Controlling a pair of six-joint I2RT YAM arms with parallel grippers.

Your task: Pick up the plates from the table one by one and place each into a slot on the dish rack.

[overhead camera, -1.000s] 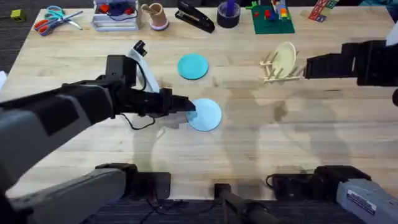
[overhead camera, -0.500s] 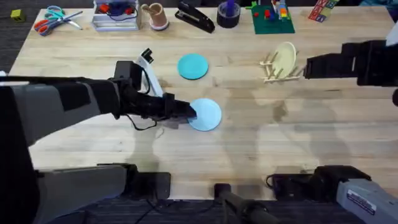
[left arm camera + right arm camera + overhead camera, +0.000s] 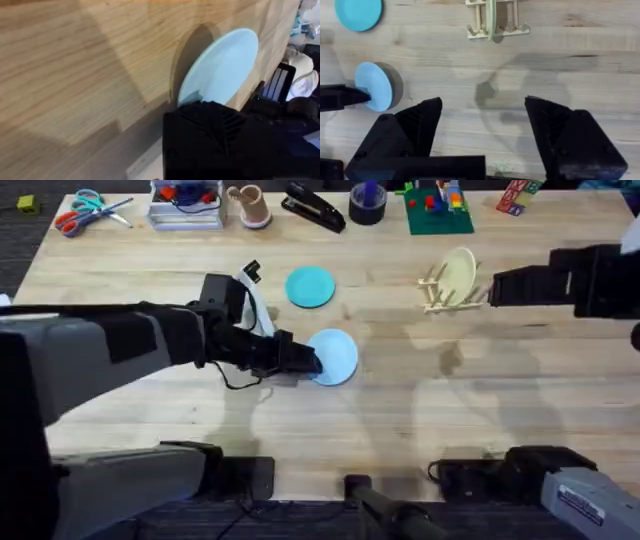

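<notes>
I should reach the pale-blue plate with my right gripper and grab it by its free opposite rim [image 3: 354, 352] [image 3: 389, 86], because the fingers of my left gripper already cover one edge.
My left gripper [image 3: 306, 361] is shut on the near-left rim of the pale light-blue plate [image 3: 337, 356], which is tilted and lifted off the table [image 3: 400, 410], casting a shadow beneath. In the left wrist view the plate [image 3: 222, 65] rises out of the black fingers [image 3: 210, 130]. The right wrist view shows this plate [image 3: 372, 84] as well. The teal plate [image 3: 310, 286] lies flat behind it. The dish rack [image 3: 440, 292] stands to the right with a cream-yellow plate [image 3: 460, 270] upright in a slot. My right gripper [image 3: 482, 132] hangs open and empty, high beside the rack.
Along the far edge lie scissors [image 3: 88, 210], a clear tray [image 3: 185, 207], a cup [image 3: 250, 205], a black stapler [image 3: 313, 208], a dark pen cup [image 3: 367, 202] and a green brick base [image 3: 437, 210]. Bare tabletop lies between plate and rack.
My left gripper has moved down, a little right and to the front, onto the rim of the pale blue plate, raising its far edge off the table. The right arm has not moved.
</notes>
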